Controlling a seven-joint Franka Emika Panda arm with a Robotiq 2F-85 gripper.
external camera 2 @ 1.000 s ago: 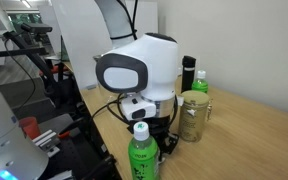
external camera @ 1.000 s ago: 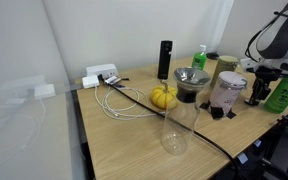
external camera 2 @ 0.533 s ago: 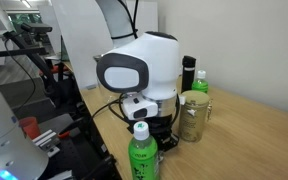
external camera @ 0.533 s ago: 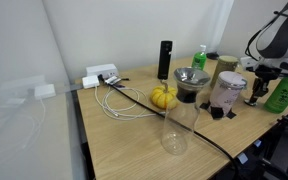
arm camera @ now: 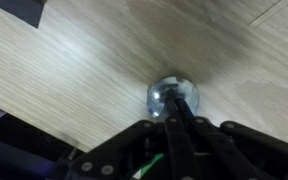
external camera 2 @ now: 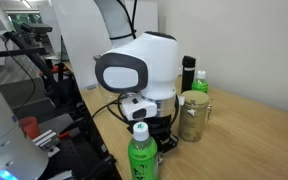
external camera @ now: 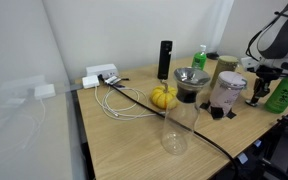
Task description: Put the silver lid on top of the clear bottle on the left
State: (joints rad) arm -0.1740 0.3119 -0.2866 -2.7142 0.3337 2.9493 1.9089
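The silver lid (arm camera: 159,96) would come off the wooden table with the gripper if the robot lifted it now, because the dark fingertips are closed together at the lid's middle.
The silver lid (arm camera: 159,96) is a small shiny round cap lying on the wooden table in the wrist view. My gripper (arm camera: 176,104) comes in from the bottom of that view, its two dark fingers pressed together across the middle of the lid, shut on it. In an exterior view the gripper (external camera: 256,95) hangs low over the table's right end, to the right of the jars. The clear bottle (external camera: 176,126), a see-through flask with a slim neck and broad base, stands upright near the table's front edge, well left of the gripper.
Between bottle and gripper stands a pale pinkish silver-topped jar (external camera: 228,92); a yellow object (external camera: 163,97) sits to the left of the bottle. A green bottle (external camera 2: 142,155), a tan jar (external camera 2: 193,116), white cables (external camera: 124,101) and a tall black cylinder (external camera: 165,58) crowd the table.
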